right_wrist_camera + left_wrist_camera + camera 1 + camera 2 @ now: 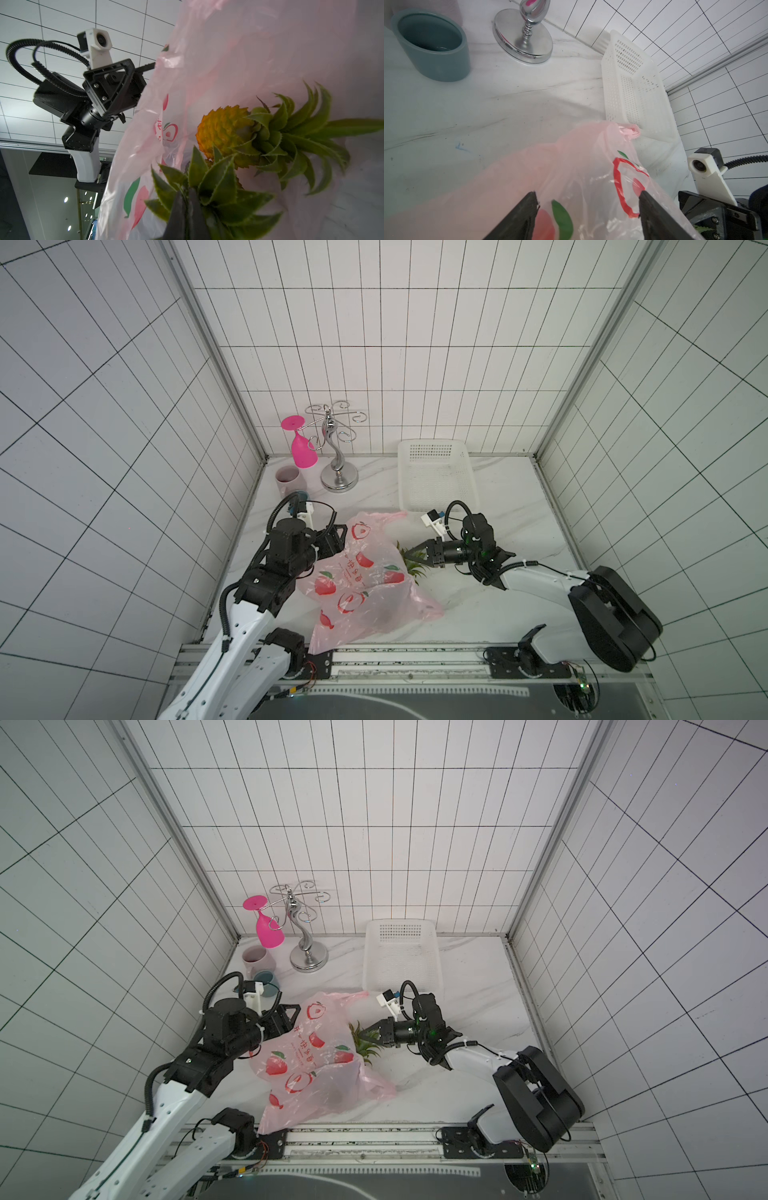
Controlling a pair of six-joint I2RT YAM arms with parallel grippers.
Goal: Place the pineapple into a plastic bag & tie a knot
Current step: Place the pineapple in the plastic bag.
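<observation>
My left gripper grabs the plastic bag by its bunched handle loop (630, 132) next. The bag's opening then stands upright for knot tying.
The pale-pink plastic bag (365, 585) (316, 1065) with red fruit prints lies crumpled mid-table between both arms. My left gripper (588, 197) is open, its two dark fingers spread over the bag's film (571, 166), gripping nothing. One bunched handle loop (630, 132) points toward the basket. My right gripper (187, 193) (409, 556) is shut on the green spiky leaves of the pineapple (224, 128) at the bag's right edge. The small orange fruit sits against the pink film (228, 52). In both top views only its leaves (365, 1048) show. The knot is not in view.
A white perforated basket (436, 477) stands at the back right. A silver rack (338, 472) with a hanging pink glass (301, 448) stands at the back left. A pale mug (287, 480) and a teal cup (433, 45) sit behind the left arm.
</observation>
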